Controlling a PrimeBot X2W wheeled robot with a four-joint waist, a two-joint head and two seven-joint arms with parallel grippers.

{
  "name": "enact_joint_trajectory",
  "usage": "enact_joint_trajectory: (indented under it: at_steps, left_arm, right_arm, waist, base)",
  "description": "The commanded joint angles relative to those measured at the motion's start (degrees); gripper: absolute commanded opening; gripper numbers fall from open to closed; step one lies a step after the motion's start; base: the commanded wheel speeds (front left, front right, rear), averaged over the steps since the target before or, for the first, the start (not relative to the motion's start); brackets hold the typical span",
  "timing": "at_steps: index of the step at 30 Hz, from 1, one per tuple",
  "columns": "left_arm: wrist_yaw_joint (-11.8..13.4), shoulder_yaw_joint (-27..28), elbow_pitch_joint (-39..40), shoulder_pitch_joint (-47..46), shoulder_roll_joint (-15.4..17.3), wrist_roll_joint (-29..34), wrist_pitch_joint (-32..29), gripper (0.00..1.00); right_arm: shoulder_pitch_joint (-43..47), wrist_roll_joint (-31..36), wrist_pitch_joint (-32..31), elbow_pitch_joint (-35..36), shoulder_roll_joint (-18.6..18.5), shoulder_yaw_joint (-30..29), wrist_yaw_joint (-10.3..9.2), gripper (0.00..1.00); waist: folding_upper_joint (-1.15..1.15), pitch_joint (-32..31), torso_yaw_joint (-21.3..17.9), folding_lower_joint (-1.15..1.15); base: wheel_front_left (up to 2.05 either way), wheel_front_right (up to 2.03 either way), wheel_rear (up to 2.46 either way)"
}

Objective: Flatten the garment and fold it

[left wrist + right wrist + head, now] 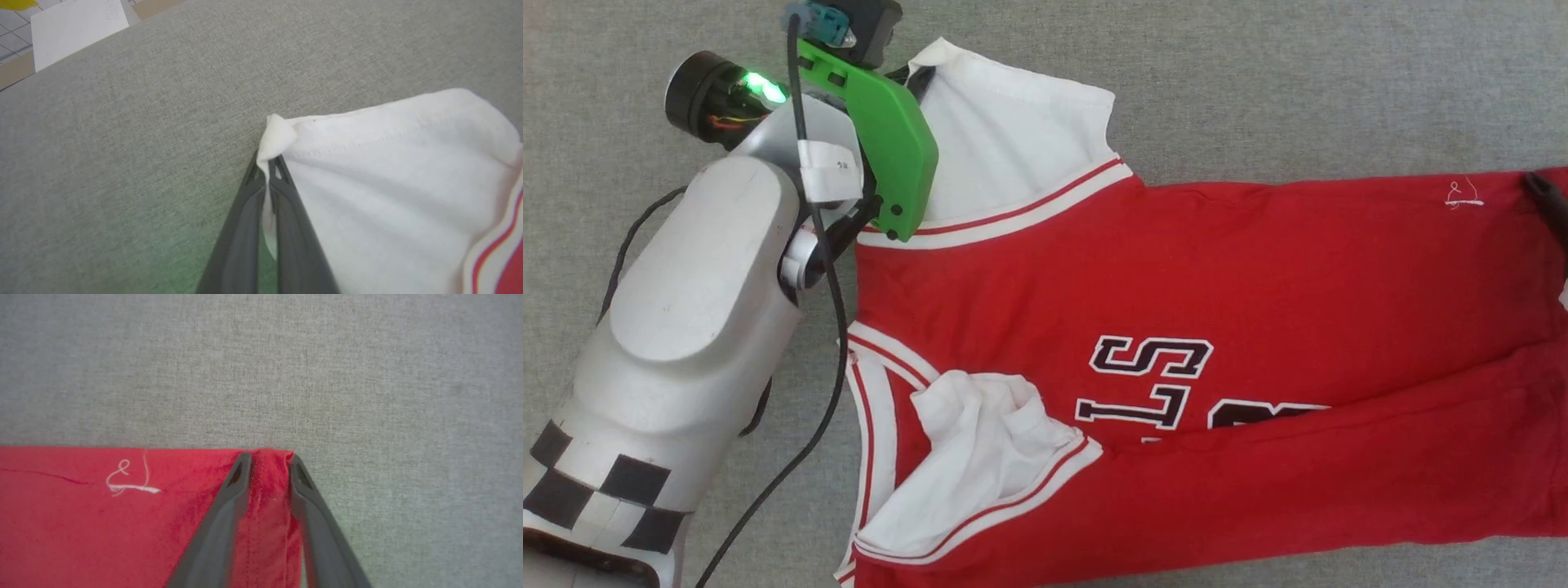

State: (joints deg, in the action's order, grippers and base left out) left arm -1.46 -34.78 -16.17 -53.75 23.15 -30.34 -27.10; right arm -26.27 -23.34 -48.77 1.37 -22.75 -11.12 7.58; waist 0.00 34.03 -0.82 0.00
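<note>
My right gripper grabs the red jersey by its hem corner point(1552, 173) beside the white thread mark point(1464, 199) next, to flatten and fold it.
The garment point(1176, 269), a red jersey with white sleeves and dark lettering, lies sideways on the grey table, collar to the left. Its far white sleeve point(1013, 139) is spread out; the near sleeve point(980, 457) is crumpled on the chest, and the lower body is folded over. My left gripper point(919, 77) is at the far sleeve's corner. The left wrist view shows that gripper point(267, 161) shut on the white sleeve corner point(278, 130). My right gripper point(269, 459) straddles the red hem corner point(267, 477), fingers apart with a ridge of cloth between. One of its fingertips point(1547, 192) shows at the right edge.
Grey fabric covers the table point(1298, 82) all round the garment. My left forearm and its black cable point(825, 343) lie beside the collar. Past the table's far edge, a white sheet point(77, 28) lies on a tiled floor. A white thread mark point(126, 484) sits near the hem.
</note>
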Motion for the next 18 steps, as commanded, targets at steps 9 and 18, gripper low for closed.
enact_joint_trajectory:
  at_steps: [9,18]
  left_arm:
    - [0.6,3.89,1.01,1.47,-0.79,-3.45,8.26,0.0]
    - [0.7,6.85,10.15,13.67,1.82,-6.48,17.14,0.0]
  right_arm:
    - [0.4,-0.35,5.3,0.66,-0.19,-0.61,-0.09,0.0]
    - [7.86,-2.31,12.79,1.21,1.35,-2.99,-0.09,0.0]
  waist:
    - [0.0,-3.43,0.24,0.0]
    - [0.0,-11.73,0.73,0.0]
  base:
    - [0.0,0.0,0.0]
    - [0.0,0.0,0.0]
